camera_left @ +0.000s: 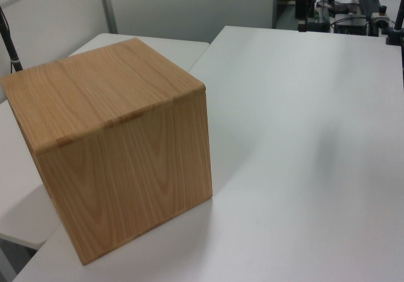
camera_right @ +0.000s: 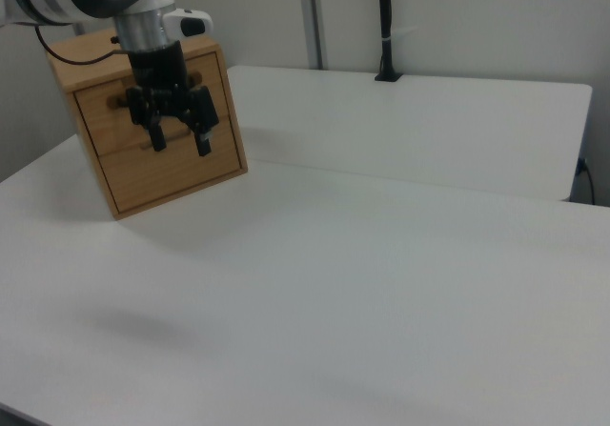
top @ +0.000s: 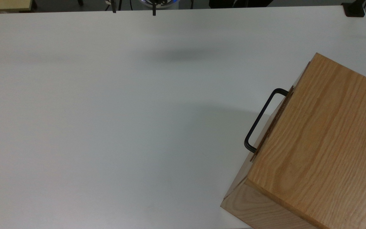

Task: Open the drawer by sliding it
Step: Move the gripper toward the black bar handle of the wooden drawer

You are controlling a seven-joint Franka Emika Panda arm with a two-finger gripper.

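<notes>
The drawer's handle bar is the part my gripper needs to grab next. Then my gripper will slide the drawer out of the oak casing [camera_left: 120, 137].
The oak casing [top: 322, 133] stands at the top view's right edge, turned at an angle. The drawer [top: 270, 130] sits pushed in, showing as a thin front edge with its black U-shaped handle [top: 259, 119] facing the table's middle. In the right view the drawer front [camera_right: 103, 121] is at the far left, and its handle [camera_right: 122, 102] is partly hidden behind my gripper [camera_right: 179, 138]. My gripper [top: 133, 10] hangs open and holds nothing, high over the top view's upper table edge, far from the handle. The left view shows the casing's closed side [camera_left: 113, 162].
The white table [top: 106, 111] stretches wide between gripper and casing. A black clamp [top: 354, 9] sits at the top view's upper right corner. A second white table [camera_left: 158, 42] adjoins behind the casing.
</notes>
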